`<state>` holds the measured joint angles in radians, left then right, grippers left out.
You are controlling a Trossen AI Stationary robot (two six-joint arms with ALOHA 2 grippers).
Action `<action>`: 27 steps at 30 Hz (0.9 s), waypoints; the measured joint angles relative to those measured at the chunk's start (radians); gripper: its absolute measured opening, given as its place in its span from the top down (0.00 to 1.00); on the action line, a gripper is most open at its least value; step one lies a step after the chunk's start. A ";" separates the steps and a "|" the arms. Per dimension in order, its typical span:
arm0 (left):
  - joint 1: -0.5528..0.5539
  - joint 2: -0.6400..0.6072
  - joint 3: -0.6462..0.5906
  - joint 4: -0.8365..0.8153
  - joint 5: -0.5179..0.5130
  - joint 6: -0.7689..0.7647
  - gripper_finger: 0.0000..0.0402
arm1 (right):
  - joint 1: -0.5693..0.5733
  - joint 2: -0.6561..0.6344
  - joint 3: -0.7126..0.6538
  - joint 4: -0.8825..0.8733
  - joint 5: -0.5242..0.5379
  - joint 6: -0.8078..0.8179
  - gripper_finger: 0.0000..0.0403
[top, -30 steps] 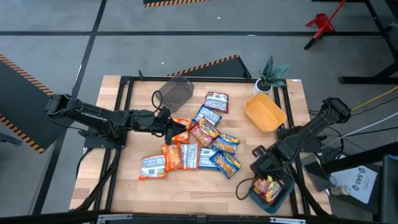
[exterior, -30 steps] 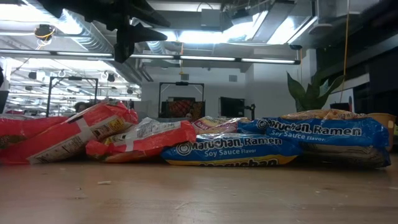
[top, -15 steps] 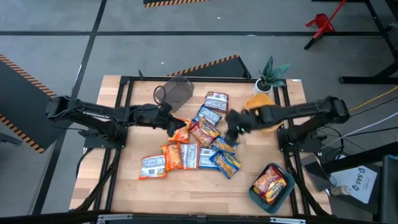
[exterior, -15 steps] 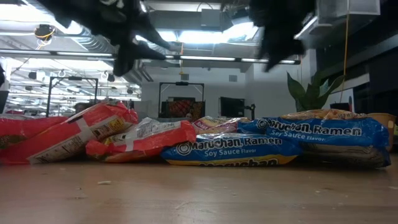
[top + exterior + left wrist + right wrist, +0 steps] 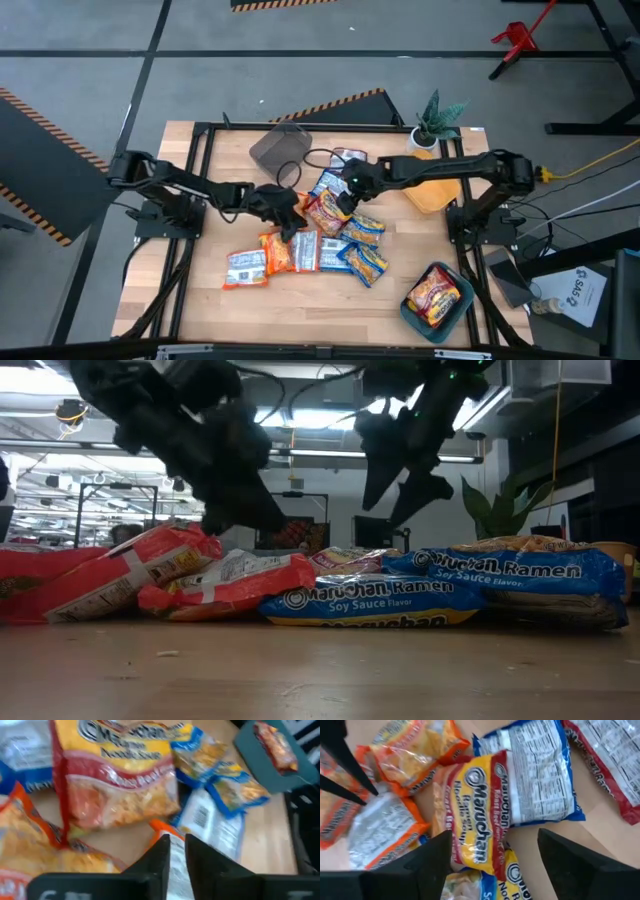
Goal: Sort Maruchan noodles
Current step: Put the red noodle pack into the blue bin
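Note:
I should next grab the red-and-yellow packet with my right gripper by its edge where the Maruchan name ends, to sort it into the teal container [image 5: 412,315].
Several Maruchan noodles packets [image 5: 325,225] lie in a loose pile at the table's middle, some overlapping. My left gripper [image 5: 288,212] is low over the pile's left side, its fingers nearly together above a white-silver packet with orange edges [image 5: 380,830]. My right gripper [image 5: 495,852] hangs open above a red-and-yellow packet [image 5: 475,835], clear of it in the low view [image 5: 400,470]. Another red packet [image 5: 432,293] lies in the teal container [image 5: 412,315] at the near right. My left gripper has nothing between its two fingertips, which stand a narrow gap apart. The fingers slant down from the table's left. The packet lies flat on the pile and the table.
A grey container [image 5: 278,150] lies at the far middle. A yellow container [image 5: 432,195] shows partly under my right arm, and a potted plant [image 5: 436,118] stands at the far right. Bare wood lies along the near edge [image 5: 300,300].
My right gripper has swung from over the teal container at the near right toward the table's middle, rolling as it went, and now hangs over the pile; the red packet stays in the container. My left gripper has sunk and moved right over the pile's left side.

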<state>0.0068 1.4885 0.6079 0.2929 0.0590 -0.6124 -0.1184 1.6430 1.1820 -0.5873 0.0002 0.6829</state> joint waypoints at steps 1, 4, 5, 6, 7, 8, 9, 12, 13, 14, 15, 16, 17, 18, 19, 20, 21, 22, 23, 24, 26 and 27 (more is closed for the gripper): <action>0.004 0.015 0.000 0.002 -0.016 0.006 0.90 | 0.000 0.009 0.000 -0.002 0.000 0.015 0.30; 0.025 0.054 0.000 0.009 -0.038 0.032 0.96 | 0.000 0.024 0.000 -0.003 0.002 0.042 0.30; 0.034 0.069 0.000 0.012 -0.038 0.042 0.97 | 0.000 0.025 0.000 -0.005 0.004 0.045 0.30; 0.043 0.084 0.000 0.019 -0.038 0.046 0.98 | -0.001 0.025 0.000 -0.004 0.007 0.047 0.30; 0.053 0.101 0.000 0.034 -0.039 0.047 0.99 | -0.003 0.025 0.000 -0.004 0.007 0.050 0.30; 0.063 0.122 0.000 0.053 -0.038 0.047 0.99 | -0.006 0.025 0.000 -0.007 0.007 0.054 0.30; 0.073 0.140 0.000 0.061 -0.038 0.046 0.99 | -0.007 0.025 -0.001 -0.010 0.006 0.067 0.30; 0.101 0.186 0.000 0.095 -0.028 0.046 0.99 | -0.007 0.024 -0.037 0.026 -0.010 0.100 0.30; 0.108 0.196 0.000 0.107 -0.023 0.047 0.99 | -0.007 0.024 -0.055 0.034 -0.014 0.108 0.30; 0.115 0.205 0.000 0.113 -0.015 0.048 1.00 | -0.007 0.024 -0.072 0.047 -0.019 0.120 0.30; 0.121 0.212 0.002 0.117 -0.014 0.051 1.00 | -0.007 0.024 -0.090 0.072 -0.019 0.129 0.30; 0.127 0.217 0.003 0.119 -0.011 0.051 1.00 | -0.007 0.024 -0.107 0.104 -0.018 0.142 0.30; 0.130 0.223 0.003 0.120 -0.011 0.054 1.00 | -0.007 0.024 -0.123 0.137 -0.019 0.149 0.30; 0.133 0.226 0.003 0.119 -0.009 0.059 0.99 | -0.007 0.025 -0.136 0.167 -0.020 0.157 0.30; 0.137 0.227 0.003 0.119 -0.001 0.066 0.99 | -0.007 0.025 -0.142 0.186 -0.024 0.168 0.30; 0.139 0.229 0.003 0.121 0.004 0.072 0.99 | -0.006 0.025 -0.148 0.207 -0.031 0.177 0.30; 0.141 0.230 0.003 0.122 0.008 0.075 1.00 | -0.006 0.026 -0.153 0.222 -0.031 0.181 0.30; 0.144 0.230 0.003 0.120 0.011 0.075 1.00 | -0.005 0.032 -0.158 0.235 -0.031 0.185 0.30; 0.144 0.230 0.003 0.119 0.011 0.075 1.00 | -0.005 0.037 -0.167 0.247 -0.036 0.194 0.30; 0.144 0.230 0.003 0.119 0.011 0.076 1.00 | -0.005 0.039 -0.177 0.251 -0.040 0.203 0.30; 0.144 0.230 0.003 0.117 0.009 0.077 1.00 | -0.005 0.052 -0.190 0.307 -0.050 0.207 0.30; 0.144 0.231 0.003 0.117 0.009 0.077 1.00 | -0.005 0.059 -0.197 0.335 -0.062 0.208 0.30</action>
<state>0.1509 1.7191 0.6106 0.4098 0.0681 -0.5357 -0.1238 1.7017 0.9848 -0.2522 -0.0617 0.8913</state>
